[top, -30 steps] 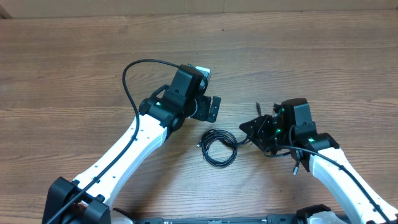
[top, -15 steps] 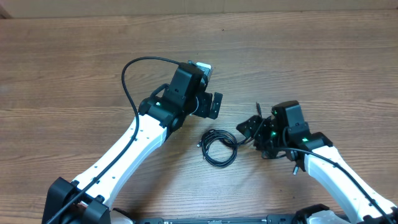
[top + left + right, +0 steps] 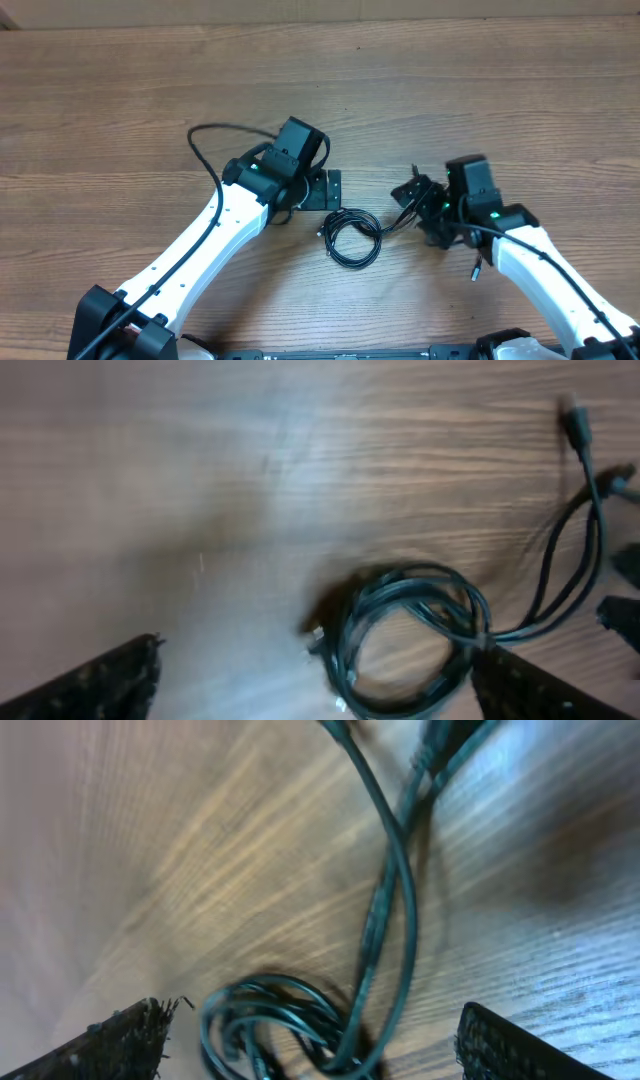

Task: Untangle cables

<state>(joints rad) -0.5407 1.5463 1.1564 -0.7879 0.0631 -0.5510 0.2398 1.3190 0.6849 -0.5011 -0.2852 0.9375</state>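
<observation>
The left gripper takes hold of the coil by its loops opposite the two pieces of cable next, leaving those free for my right gripper to untangle.
The cables (image 3: 352, 236) lie as a small black coil on the wooden table between my two arms, with two strands (image 3: 392, 224) running right toward the right gripper. In the left wrist view the coil (image 3: 410, 640) lies between the open fingers, near the right one, and a plug end (image 3: 575, 422) lies at the upper right. My left gripper (image 3: 322, 190) hovers open just above and left of the coil. My right gripper (image 3: 415, 200) is open at the coil's right. In the right wrist view the coil (image 3: 280, 1030) and two rising strands (image 3: 390, 890) sit between its wide-apart fingers (image 3: 525, 1045).
The left arm's own thicker cable (image 3: 200, 140) loops out to the left of its wrist. A plug end of the cables lies on the table by the right arm. Bare wooden table (image 3: 120, 90) surrounds the coil, with the table's back edge (image 3: 320, 22) at the top.
The right gripper has gone from nearly shut to open and shifted slightly right. The left gripper has swung down and toward the coil, its arm cable loop dropping lower.
</observation>
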